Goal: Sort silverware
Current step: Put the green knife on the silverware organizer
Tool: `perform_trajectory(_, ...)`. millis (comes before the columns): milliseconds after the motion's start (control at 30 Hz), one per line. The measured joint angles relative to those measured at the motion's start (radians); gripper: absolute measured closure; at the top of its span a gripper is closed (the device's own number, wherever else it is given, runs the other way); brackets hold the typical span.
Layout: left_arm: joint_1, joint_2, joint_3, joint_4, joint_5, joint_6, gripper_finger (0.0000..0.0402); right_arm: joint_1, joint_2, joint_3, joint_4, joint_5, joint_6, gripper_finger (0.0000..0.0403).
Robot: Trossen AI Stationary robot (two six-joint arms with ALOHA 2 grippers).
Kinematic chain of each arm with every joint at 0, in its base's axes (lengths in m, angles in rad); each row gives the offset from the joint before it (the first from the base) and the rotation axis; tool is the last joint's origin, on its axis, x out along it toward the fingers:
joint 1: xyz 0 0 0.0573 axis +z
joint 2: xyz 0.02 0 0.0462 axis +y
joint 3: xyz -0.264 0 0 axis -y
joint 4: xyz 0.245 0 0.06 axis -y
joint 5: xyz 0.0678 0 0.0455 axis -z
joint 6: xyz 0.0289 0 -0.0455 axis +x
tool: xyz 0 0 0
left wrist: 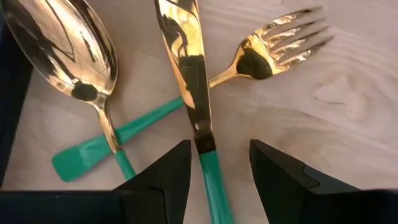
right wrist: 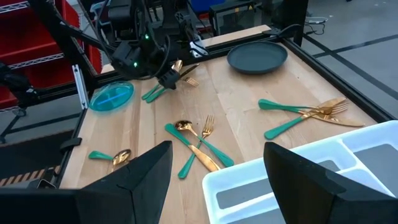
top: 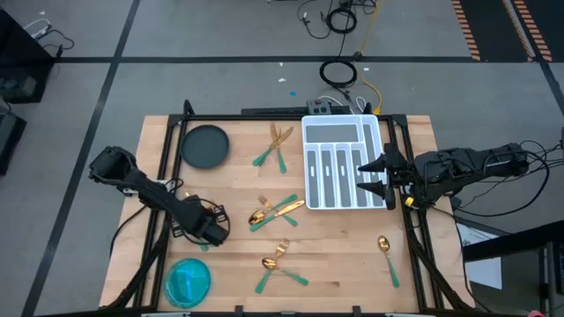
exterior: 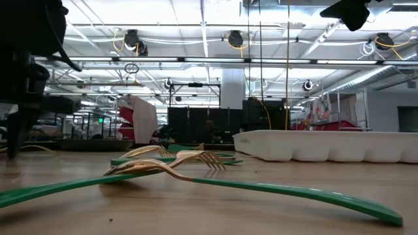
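My left gripper should close on the knife now, because its fingers are beside the knife's green handle top (left wrist: 209,160) in the left wrist view.
My left gripper (left wrist: 217,163) (top: 214,233) points down over the table's left half, open. Its fingers stand on either side of a gold knife (left wrist: 186,68) where the blade meets the green handle (left wrist: 216,186), with a gap on both sides. A spoon (left wrist: 68,43) lies beside the knife and a fork (left wrist: 280,43) lies under it, their handles crossing flat on the wood. More silverware lies in clusters at the far middle (top: 275,145), centre (top: 275,211) and near middle (top: 280,262). A lone spoon (top: 385,251) lies near right. My right gripper (top: 385,176) hangs open over the white tray's (top: 342,163) right side.
A dark round plate (top: 205,145) sits at the far left. A teal round dish (top: 188,282) sits at the near left corner. A black frame rail (top: 167,167) runs along the table's edges. Bare wood lies between the clusters.
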Motion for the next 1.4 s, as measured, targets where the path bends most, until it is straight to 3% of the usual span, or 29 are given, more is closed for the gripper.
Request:
perform_trajectory(333,-0.002,0.055,0.004,0.002,-0.004,0.003,0.0242,0.000,0.000,0.000,0.000,0.000,0.003,0.0156)
perform_trajectory(600,-0.001,0.056,0.004,0.019,-0.023,0.037,0.0369,0.000,0.000,0.000,0.000,0.000,0.003,0.0156)
perform_trajectory(1033,-0.001,0.056,0.038,0.005,-0.042,0.082,0.0370,0.000,0.000,0.000,-0.020,0.000,0.000,0.0156)
perform_trajectory(1400,-0.001,0.022,0.167,-0.039,-0.108,0.112,0.0370,0.000,0.000,0.000,-0.056,0.000,0.000,0.0156)
